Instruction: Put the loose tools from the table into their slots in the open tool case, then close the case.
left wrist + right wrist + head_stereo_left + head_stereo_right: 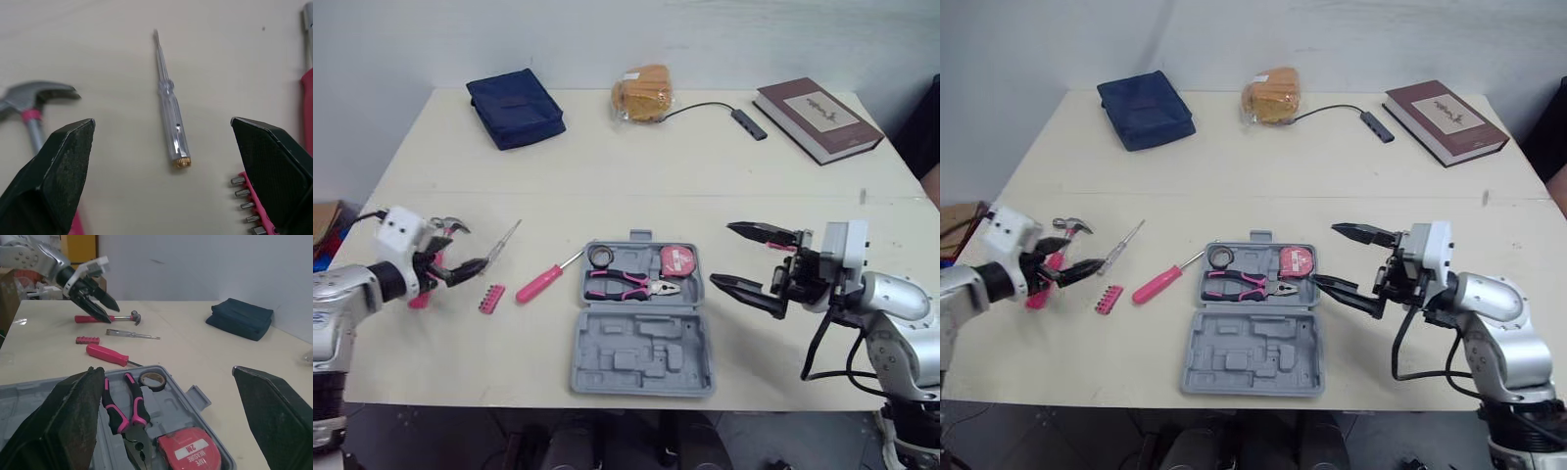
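Note:
The tester screwdriver's thin pointed tip point(519, 223) should stay free, so my left gripper needs to grab the tester screwdriver by its clear handle point(493, 257) next.
The open grey tool case point(641, 351) lies at the table's front middle. It holds pink-handled pliers point(631, 286), a red tape measure point(679, 260) and a tape roll point(599, 256). To its left lie a pink screwdriver point(540, 283), a pink bit holder point(490, 298), a clear tester screwdriver point(171, 110) and a pink-handled hammer point(36, 95). My left gripper point(460, 257) is open, low over the table, between the hammer and the bit holder, pointing at the tester screwdriver. My right gripper point(721, 255) is open just right of the case, holding nothing.
At the back of the table sit a navy pouch point(516, 107), a bagged bun point(643, 93), a USB hub with cable point(744, 122) and a brown book point(817, 117). The table's front edge runs just below the case.

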Tool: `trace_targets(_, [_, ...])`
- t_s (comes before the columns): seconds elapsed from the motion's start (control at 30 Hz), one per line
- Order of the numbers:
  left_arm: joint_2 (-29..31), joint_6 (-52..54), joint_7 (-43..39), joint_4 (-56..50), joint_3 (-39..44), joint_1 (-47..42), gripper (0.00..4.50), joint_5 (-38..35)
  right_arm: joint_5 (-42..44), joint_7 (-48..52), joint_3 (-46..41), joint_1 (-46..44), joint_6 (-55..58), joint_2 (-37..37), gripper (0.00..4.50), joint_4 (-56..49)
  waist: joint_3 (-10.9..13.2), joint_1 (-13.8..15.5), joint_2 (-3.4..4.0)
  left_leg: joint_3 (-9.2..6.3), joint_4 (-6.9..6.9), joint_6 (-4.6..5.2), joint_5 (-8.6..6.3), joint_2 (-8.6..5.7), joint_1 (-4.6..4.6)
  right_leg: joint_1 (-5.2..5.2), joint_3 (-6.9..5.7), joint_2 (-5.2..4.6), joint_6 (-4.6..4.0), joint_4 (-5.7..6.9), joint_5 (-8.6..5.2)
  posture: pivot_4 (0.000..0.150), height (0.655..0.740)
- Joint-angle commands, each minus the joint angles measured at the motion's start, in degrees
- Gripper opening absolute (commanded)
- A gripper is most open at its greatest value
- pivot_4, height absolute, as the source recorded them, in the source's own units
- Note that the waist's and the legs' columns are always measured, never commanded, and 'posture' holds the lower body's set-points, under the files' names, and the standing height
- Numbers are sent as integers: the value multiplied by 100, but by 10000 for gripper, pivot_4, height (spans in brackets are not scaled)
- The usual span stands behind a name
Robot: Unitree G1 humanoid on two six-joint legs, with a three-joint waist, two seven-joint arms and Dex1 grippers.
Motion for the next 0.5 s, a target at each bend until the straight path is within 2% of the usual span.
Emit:
trace_targets(0.03, [-111,-21,170,378,-164,-418,45000,263,-59,-2,-4,-73,-156,52,43528,-189,-1,15,-3,0,3,0,0,1,0,0,0,2,0,0,0,1500,7400])
trace_targets(0.13, [-276,-51,111,687,-397,-649,45000,400,-128,-16,23,-50,-187,105,43528,-179,-3,21,-8,0,7,1,0,2,1,1,1,1,1,4,1,1500,7400])
trace_targets(0.23, [-547,-372,96,1028,-496,-864,36679,507,-161,-22,37,40,-216,130,45000,-209,-3,26,-9,1,9,2,0,1,4,1,4,-1,2,12,1,1500,7400])
trace_targets(0.5, [-778,-350,-170,1154,-621,-916,322,553,-240,-35,-30,308,-295,77,45000,-301,-5,27,-12,3,13,2,0,1,7,2,8,-1,1,18,1,1500,7400])
